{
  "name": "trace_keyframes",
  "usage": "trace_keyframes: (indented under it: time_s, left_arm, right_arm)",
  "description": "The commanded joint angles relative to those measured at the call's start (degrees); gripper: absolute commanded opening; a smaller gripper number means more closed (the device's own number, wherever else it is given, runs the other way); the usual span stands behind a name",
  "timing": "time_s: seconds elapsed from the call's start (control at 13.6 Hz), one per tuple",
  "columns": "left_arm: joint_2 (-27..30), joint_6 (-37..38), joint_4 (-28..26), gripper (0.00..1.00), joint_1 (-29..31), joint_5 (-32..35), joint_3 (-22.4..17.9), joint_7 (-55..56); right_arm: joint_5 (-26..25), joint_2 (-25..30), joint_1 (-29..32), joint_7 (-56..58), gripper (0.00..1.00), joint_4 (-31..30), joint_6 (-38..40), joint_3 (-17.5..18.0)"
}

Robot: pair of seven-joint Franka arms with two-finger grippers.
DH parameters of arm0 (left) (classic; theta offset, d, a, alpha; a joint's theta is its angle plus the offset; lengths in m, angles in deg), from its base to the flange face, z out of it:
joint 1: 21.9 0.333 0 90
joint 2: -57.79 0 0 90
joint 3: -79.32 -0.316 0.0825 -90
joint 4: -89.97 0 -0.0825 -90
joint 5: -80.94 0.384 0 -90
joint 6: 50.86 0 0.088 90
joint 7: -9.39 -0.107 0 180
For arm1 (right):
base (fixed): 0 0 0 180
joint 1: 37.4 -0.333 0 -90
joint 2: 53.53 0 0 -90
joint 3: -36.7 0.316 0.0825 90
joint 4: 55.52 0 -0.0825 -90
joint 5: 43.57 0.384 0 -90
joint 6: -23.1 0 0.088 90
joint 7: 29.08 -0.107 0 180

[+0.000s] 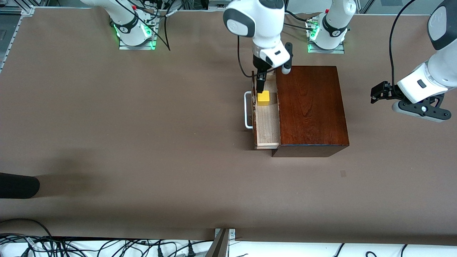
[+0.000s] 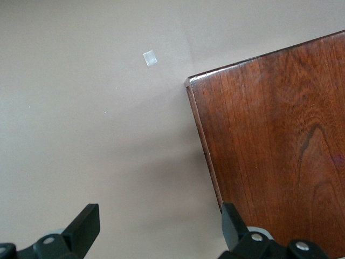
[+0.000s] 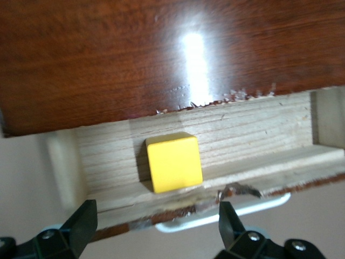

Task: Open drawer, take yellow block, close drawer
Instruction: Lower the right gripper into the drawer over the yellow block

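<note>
My right gripper grabs the yellow block by its opposite sides next, to take it out of the open drawer (image 1: 267, 125).
The drawer (image 1: 267, 125) stands pulled out of the dark mahogany box (image 1: 310, 107) toward the right arm's end of the table, its white loop handle (image 1: 247, 110) outermost. The yellow block (image 1: 263, 97) sits on the pale drawer floor, in the part farther from the front camera. My right gripper (image 1: 259, 90) hangs open just over the drawer, right beside the block. In the right wrist view the block (image 3: 173, 162) lies on the drawer floor (image 3: 242, 135), ahead of the open gripper (image 3: 156, 229), nothing between the fingers (image 3: 83, 221). My left gripper (image 1: 379, 93) waits open in the air beside the box.
The left wrist view shows a corner of the box (image 2: 269, 140), bare table and a small pale tape mark (image 2: 150, 58), with the left gripper (image 2: 160, 226) empty. A dark rounded object (image 1: 18, 185) juts in at the right arm's end of the table. Cables (image 1: 107, 246) run along the nearest edge.
</note>
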Motion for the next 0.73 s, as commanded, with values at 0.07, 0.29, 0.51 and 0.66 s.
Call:
trace_keyframes:
  time_s: [0.07, 0.29, 0.51, 0.66]
  left_arm:
    - [-0.75, 1.50, 2.11, 1.00, -0.80, -1.16, -0.45, -0.23]
    - [-0.75, 1.59, 2.11, 1.00, -0.80, -1.16, -0.45, -0.32]
    - [-0.75, 1.59, 2.19, 1.00, -0.97, -1.16, -0.36, -0.32]
    - [-0.75, 1.59, 2.19, 1.00, -1.06, -1.16, -0.36, -0.23]
  right_arm:
    - [-2.15, -3.54, -1.00, 3.50, 1.00, 3.47, 0.31, -0.35]
    - [-3.48, -5.64, -0.91, 4.20, 1.00, 5.13, -1.18, -0.44]
    - [-3.48, -7.85, -0.57, 4.29, 1.00, 7.16, -1.54, -0.53]
    - [-3.39, -8.12, -0.30, 4.47, 1.00, 7.42, -1.54, -0.53]
